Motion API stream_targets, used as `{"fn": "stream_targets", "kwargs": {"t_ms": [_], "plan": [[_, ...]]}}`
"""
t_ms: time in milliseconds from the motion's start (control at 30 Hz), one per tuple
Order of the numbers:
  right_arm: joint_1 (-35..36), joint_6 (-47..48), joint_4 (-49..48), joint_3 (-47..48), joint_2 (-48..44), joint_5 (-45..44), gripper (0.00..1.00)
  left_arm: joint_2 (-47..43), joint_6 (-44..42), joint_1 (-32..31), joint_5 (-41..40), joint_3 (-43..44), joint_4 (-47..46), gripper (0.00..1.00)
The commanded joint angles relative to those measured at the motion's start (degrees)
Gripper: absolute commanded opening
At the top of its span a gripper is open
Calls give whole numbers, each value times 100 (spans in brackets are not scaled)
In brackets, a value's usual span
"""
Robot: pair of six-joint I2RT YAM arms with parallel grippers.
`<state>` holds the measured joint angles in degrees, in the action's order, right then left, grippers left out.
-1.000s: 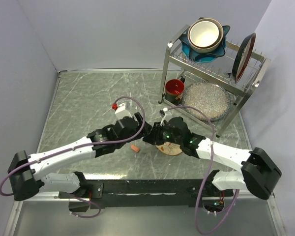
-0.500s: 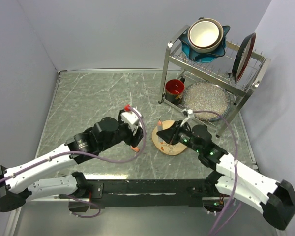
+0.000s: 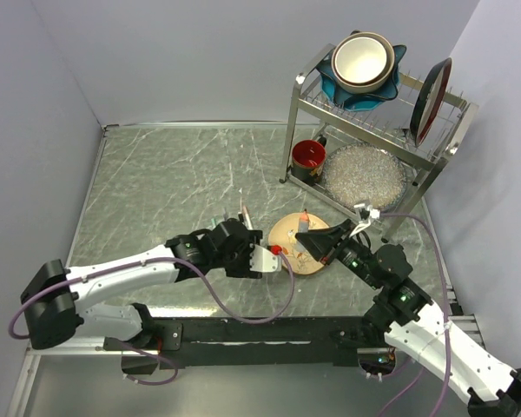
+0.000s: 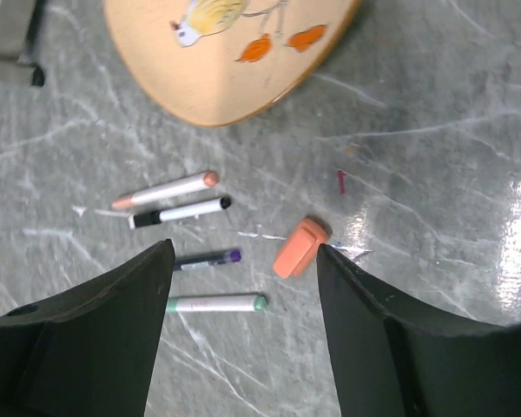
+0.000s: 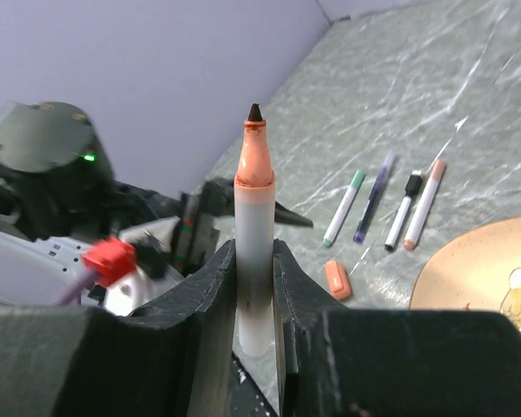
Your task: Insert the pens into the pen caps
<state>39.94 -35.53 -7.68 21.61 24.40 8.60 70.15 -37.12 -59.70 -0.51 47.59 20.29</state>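
The orange pen cap's open end must stay free for the pen, so my left gripper will grab the cap's long sides next.
My right gripper (image 5: 254,261) is shut on a white pen (image 5: 253,217) with an orange collar and black tip, held upright; in the top view the gripper (image 3: 318,240) hangs over the plate. My left gripper (image 4: 243,252) is open and empty, looking down on the table. Below it lie several pens: a white one with an orange tip (image 4: 165,189), a white and black one (image 4: 181,211), a purple one (image 4: 207,258) and a white and green one (image 4: 215,303). An orange pen cap (image 4: 300,247) lies beside them near the right finger. The cap also shows in the right wrist view (image 5: 336,279).
A tan round plate with a bird picture (image 3: 288,233) lies between the arms. A red cup (image 3: 309,156) stands at the foot of a metal dish rack (image 3: 378,130) holding bowls and plates at the back right. My left arm (image 3: 139,265) partly hides the table pens from above.
My right gripper has drawn back to the right with the pen still in it. My left gripper has swung toward the plate's left edge and now hangs over the pens and cap.
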Motion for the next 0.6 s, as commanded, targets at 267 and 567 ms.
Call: {"fn": "stream_targets", "kwargs": {"t_ms": [267,567], "plan": [[-30,397,179,-324,-1016,-359,0,1281,-1025,644,1395,523,458,69],[-30,512,425,-315,-1377,-570,0,1888,-1130,934,1642,831,695,66]]}}
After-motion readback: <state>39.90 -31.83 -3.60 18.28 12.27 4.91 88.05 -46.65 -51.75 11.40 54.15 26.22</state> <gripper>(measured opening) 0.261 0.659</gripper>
